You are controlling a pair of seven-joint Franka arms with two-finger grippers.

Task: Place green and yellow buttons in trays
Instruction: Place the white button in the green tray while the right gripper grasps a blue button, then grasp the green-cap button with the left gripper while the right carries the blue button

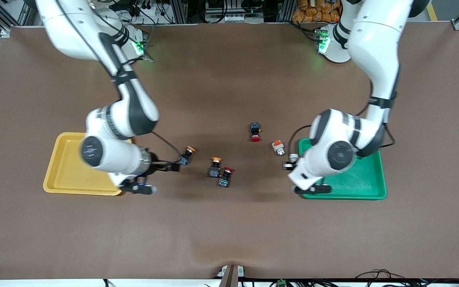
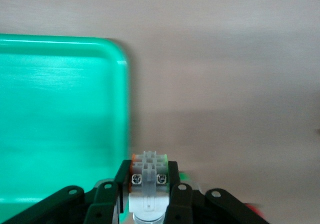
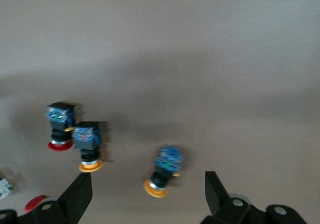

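My right gripper will next pick up the yellow-capped button by its black neck (image 1: 183, 160) to place it in the yellow tray (image 1: 66, 175).
My left gripper (image 1: 289, 164) is shut on a white-bodied switch (image 1: 293, 157) with green and orange marks, beside the rim of the green tray (image 1: 365, 179). In the left wrist view the gripper (image 2: 147, 169) holds that switch (image 2: 147, 176) next to the tray's corner (image 2: 60, 119). My right gripper (image 1: 175, 165) is open beside the yellow tray (image 1: 66, 175), with a yellow-capped button (image 1: 187, 154) just off its fingertips. In the right wrist view that button (image 3: 165, 171) lies ahead of the open gripper (image 3: 148, 176). A second yellow-capped button (image 1: 215, 166) and a white orange-topped switch (image 1: 278, 147) lie on the table.
A red-capped switch (image 1: 226, 176) lies against the second yellow-capped button. Another red-capped switch (image 1: 255, 131) lies farther from the front camera, near the white orange-topped switch. The brown table mat (image 1: 229, 231) stretches toward the front camera.
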